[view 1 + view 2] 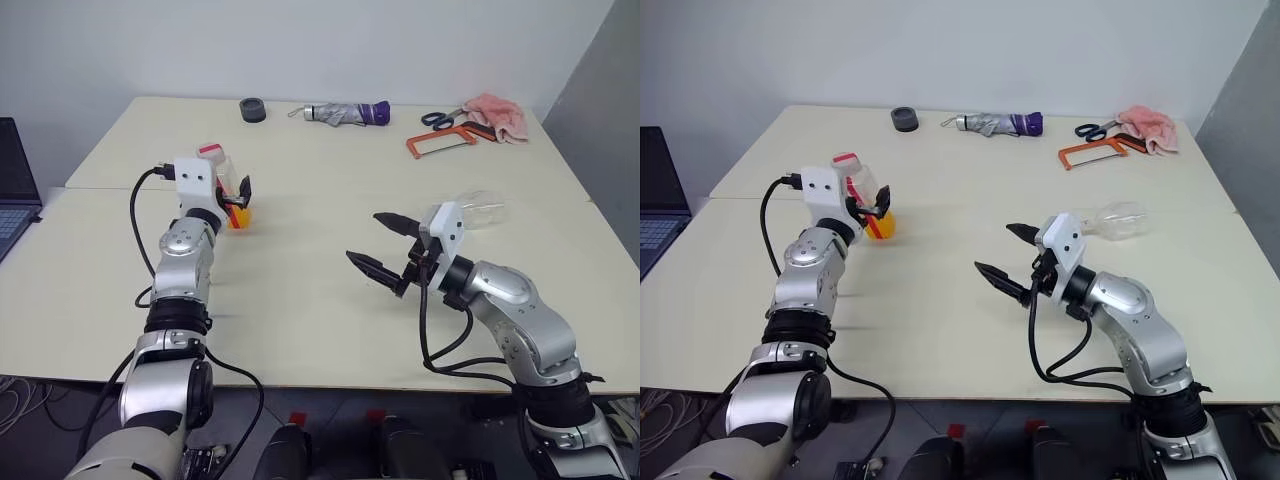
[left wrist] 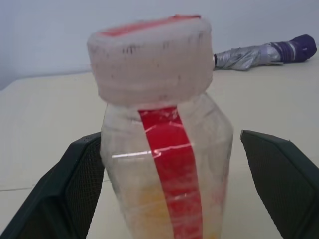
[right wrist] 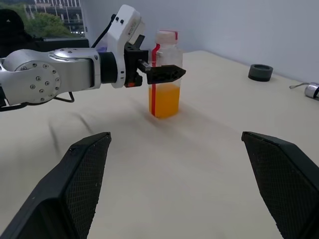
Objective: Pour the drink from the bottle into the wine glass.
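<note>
My left gripper's fingers stand beside the bottle's clear side (image 2: 167, 154), below the cap, so my left gripper closes now, which would catch the bottle.
The bottle (image 3: 164, 59) stands upright on the left half of the table (image 1: 300, 300); it is clear, with a red-and-white cap and a red strip down its side. The orange drink (image 3: 164, 99) fills its lower part. My left gripper (image 1: 238, 196) is open, one finger on each side of the bottle just under the cap. One finger (image 2: 82, 189) lies right beside the bottle's wall, while the other (image 2: 279, 184) stands apart from it. My right gripper (image 1: 365, 238) hangs open and empty over the table's middle. The clear wine glass (image 1: 1118, 222) shows behind my right wrist and seems to lie on its side.
Along the far edge lie a black tape roll (image 1: 253, 109), a folded umbrella (image 1: 345, 113), scissors (image 1: 445, 118), an orange hacksaw (image 1: 440, 145) and a pink cloth (image 1: 497, 113). A laptop (image 1: 15, 190) sits at the far left.
</note>
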You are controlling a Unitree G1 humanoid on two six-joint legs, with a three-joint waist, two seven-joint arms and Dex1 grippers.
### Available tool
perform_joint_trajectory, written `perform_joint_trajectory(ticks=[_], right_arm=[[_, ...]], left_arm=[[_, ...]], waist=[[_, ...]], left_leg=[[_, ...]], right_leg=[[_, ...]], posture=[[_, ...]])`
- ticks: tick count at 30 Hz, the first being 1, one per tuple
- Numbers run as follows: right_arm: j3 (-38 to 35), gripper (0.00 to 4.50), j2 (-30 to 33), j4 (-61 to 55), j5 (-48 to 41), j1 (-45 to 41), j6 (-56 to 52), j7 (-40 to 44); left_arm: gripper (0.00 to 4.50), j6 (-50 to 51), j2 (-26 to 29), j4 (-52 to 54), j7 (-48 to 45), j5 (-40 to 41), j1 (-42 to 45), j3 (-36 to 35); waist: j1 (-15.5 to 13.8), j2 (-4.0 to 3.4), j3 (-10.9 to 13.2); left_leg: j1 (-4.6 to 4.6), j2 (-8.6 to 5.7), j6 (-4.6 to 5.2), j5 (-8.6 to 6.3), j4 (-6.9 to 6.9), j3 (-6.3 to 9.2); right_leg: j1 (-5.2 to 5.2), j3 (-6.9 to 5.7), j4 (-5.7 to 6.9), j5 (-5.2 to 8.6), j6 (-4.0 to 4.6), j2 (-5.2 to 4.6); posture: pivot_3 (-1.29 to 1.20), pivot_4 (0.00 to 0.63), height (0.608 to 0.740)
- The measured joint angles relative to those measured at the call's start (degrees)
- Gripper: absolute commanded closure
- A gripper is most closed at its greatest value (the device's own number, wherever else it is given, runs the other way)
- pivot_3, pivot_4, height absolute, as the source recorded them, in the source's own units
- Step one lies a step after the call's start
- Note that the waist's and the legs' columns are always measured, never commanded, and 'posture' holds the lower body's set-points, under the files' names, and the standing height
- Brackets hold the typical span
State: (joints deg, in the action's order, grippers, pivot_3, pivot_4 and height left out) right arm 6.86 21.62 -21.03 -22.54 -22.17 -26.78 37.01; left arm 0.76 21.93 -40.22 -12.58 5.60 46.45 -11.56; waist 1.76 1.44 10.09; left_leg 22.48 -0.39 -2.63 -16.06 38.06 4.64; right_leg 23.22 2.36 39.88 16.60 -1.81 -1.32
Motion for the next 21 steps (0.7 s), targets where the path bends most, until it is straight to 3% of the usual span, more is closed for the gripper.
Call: perform_joint_trajectory(ticks=[21], right_arm=[[0.17, 0.00, -2.41, 0.21, -0.32, -1.73, 0.02, 0.69]], left_arm=[[0.02, -1.49, -0.03, -4.46, 0.67, -0.41, 2.39, 0.11]], waist=[[0.05, 0.00, 0.00]], left_leg=[[0.03, -0.01, -0.05, 0.02, 0.00, 0.01]], right_leg=[[0.03, -0.01, 0.01, 0.00, 0.00, 0.00]], posture=[[0.00, 0.150, 0.740]])
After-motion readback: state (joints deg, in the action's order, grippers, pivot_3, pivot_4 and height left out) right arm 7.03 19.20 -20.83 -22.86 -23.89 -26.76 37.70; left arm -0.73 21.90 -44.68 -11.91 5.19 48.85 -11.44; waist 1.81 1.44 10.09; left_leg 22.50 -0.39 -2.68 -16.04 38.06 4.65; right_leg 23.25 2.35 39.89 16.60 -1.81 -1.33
